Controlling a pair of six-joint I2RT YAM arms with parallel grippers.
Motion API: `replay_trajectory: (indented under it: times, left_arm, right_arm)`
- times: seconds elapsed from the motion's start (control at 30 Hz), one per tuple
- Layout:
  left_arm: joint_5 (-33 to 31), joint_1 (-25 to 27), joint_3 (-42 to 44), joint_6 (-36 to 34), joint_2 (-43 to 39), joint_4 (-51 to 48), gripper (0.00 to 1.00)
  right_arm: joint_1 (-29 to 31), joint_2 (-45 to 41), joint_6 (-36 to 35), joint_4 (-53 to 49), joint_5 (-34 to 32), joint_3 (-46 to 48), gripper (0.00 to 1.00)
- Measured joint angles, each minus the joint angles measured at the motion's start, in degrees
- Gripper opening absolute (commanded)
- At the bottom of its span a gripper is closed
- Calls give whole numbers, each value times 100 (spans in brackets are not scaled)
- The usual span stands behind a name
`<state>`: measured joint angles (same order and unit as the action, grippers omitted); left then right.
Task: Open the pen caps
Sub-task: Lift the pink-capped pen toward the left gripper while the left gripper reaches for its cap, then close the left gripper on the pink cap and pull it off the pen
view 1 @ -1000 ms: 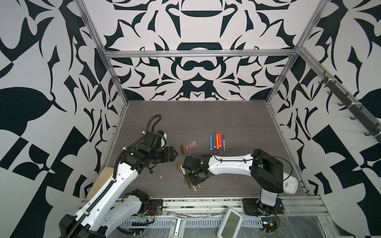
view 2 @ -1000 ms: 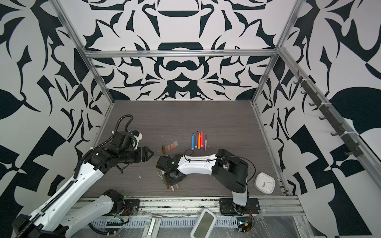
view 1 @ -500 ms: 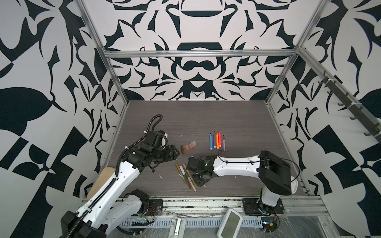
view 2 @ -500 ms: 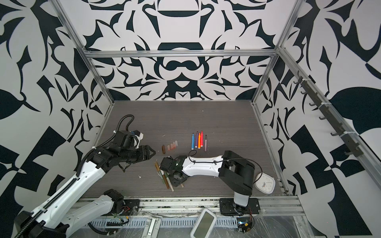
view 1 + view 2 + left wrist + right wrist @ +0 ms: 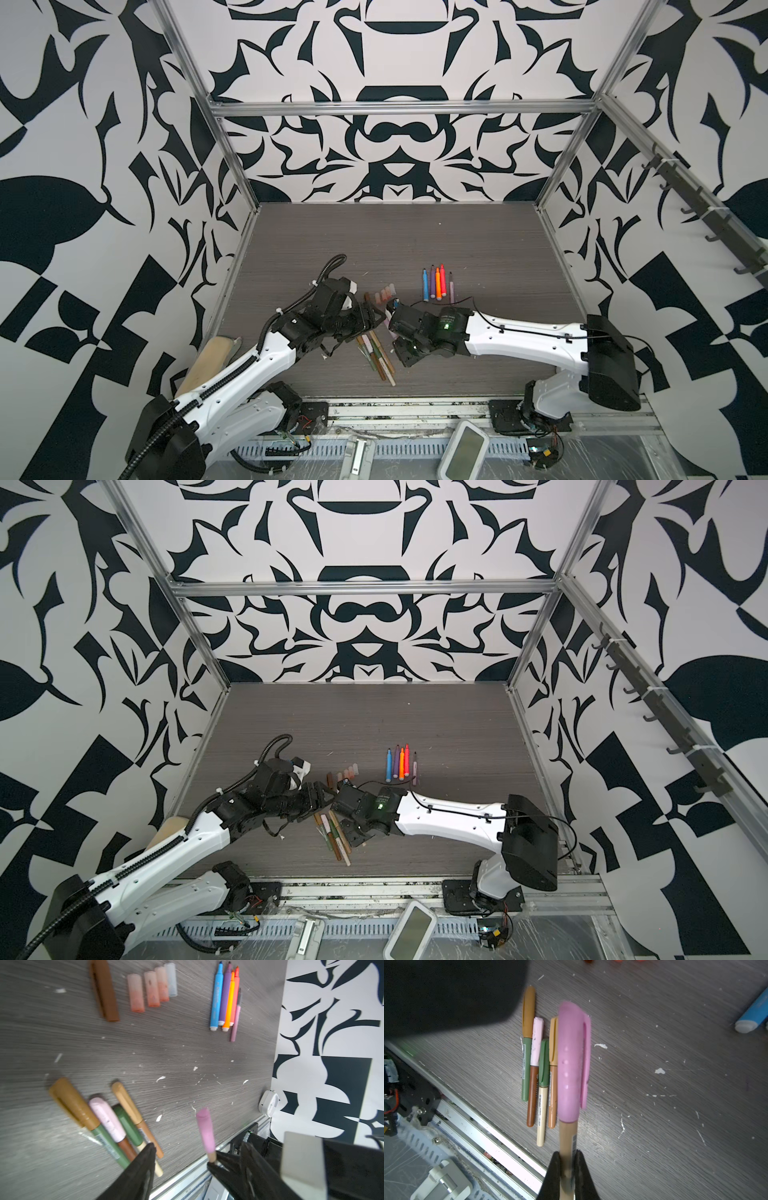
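The pink cap is beyond my left gripper's fingers. My left gripper should reach forward first, then close on the cap.
My right gripper [image 5: 568, 1159] is shut on the tan body of a pen whose pink cap [image 5: 571, 1059] sticks out past the fingertips, above the table. In both top views this gripper [image 5: 391, 316] [image 5: 337, 792] faces my left gripper [image 5: 374, 318] [image 5: 322, 793] nearly tip to tip. The left gripper [image 5: 197, 1147] is open; the pink cap [image 5: 205, 1130] is still beyond the tips of its fingers, touching neither. Several capped pens [image 5: 376, 353] [image 5: 108, 1120] [image 5: 538, 1068] lie bunched on the table below. Loose pen caps [image 5: 382, 296] [image 5: 153, 987] lie in a row behind, a brown one [image 5: 105, 991] beside them.
Several uncapped coloured markers [image 5: 436, 282] [image 5: 401, 762] [image 5: 225, 999] lie side by side at mid-table. White scraps dot the grey tabletop [image 5: 187, 1053]. A white round timer [image 5: 269, 1103] sits by the right wall. A tan object [image 5: 208, 361] leans at the front left.
The right gripper has lifted the pink-capped pen off the bunch. The left gripper has moved right to meet it, staying open.
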<state>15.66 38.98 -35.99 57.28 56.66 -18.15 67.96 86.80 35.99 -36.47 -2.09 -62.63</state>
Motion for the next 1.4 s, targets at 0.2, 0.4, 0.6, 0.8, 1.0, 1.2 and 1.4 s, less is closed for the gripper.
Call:
replay_trajectory:
  times: [0.2, 0.4, 0.6, 0.8, 1.0, 1.2, 1.4]
  left_arm:
    - [-26, 155, -11, 184, 295, 238, 66]
    - [-70, 284, -74, 278, 599, 350, 55]
    - [-101, 293, -234, 256, 741, 420, 24]
    - [-125, 299, -289, 308, 741, 540, 0]
    - [-133, 304, -289, 291, 730, 551, 0]
    - [-151, 304, -289, 280, 715, 551, 0]
    - [-72, 304, -289, 348, 675, 682, 0]
  right_arm:
    - [-2, 39, 4, 11, 83, -153, 0]
    - [-22, 35, 4, 59, 111, -341, 0]
    - [-111, 33, 4, 70, 203, -341, 0]
    - [-223, -79, 55, 164, 273, -238, 16]
    - [-345, -398, 168, 361, 437, 142, 35]
    - [-442, -514, 337, 671, 702, 457, 34]
    - [-450, -505, 455, 857, 894, 634, 30]
